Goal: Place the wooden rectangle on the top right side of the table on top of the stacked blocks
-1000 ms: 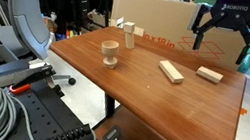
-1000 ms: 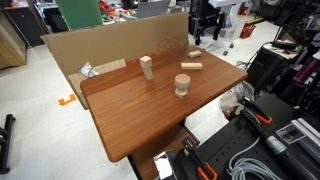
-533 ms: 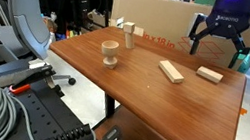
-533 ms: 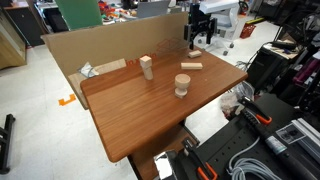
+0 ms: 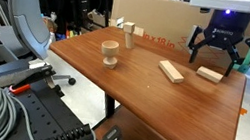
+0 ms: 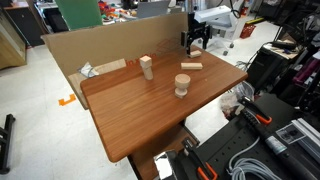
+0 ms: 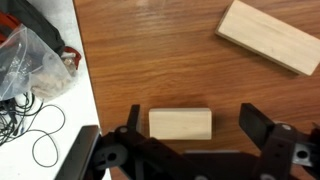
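I will next grab the wooden rectangle from above by its opposite short ends with my gripper. I will keep it flat so its bottom can rest on the stacked blocks.
The wooden rectangle lies flat on the reddish-brown table, near its far right edge in an exterior view. My gripper is open and hangs just above it. In the wrist view the rectangle sits between the spread fingers, nearer the left one, and nothing touches it. The stacked blocks stand upright at the far left of the table and also show in the other exterior view. My gripper only partly hides the rectangle there.
A second pale wooden bar lies beside the rectangle, seen also in the wrist view. A round wooden goblet stands nearer the front. A cardboard wall lines the far edge. A plastic bag and cables lie beyond the table's side.
My gripper has come down and moved left, from high above the table's far right corner to just over the wooden rectangle. The blocks have not moved.
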Controlling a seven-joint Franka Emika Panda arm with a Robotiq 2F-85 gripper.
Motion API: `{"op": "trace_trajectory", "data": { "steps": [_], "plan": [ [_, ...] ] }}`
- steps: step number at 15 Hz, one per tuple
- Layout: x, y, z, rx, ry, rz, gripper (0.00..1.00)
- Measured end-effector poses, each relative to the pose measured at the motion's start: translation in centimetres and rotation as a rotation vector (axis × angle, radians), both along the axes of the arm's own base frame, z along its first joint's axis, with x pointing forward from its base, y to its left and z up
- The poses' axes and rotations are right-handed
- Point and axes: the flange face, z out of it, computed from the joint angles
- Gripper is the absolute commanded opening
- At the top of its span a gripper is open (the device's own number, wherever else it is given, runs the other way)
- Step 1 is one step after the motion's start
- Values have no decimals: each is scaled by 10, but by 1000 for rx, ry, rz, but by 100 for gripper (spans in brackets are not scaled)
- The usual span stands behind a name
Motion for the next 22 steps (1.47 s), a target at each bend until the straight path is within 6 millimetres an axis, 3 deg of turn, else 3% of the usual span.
{"op": "trace_trajectory", "data": {
  "steps": [11, 12, 13, 17, 22],
  "plan": [
    [11, -8, -15, -2, 36, -10, 100],
    [12, -9, -16, -4, 38, -10, 91],
    [13, -10, -17, -6, 39, -10, 74],
    [19, -12, -18, -14, 31, -8, 42],
    [22, -11, -15, -15, 34, -4, 42]
  ]
}}
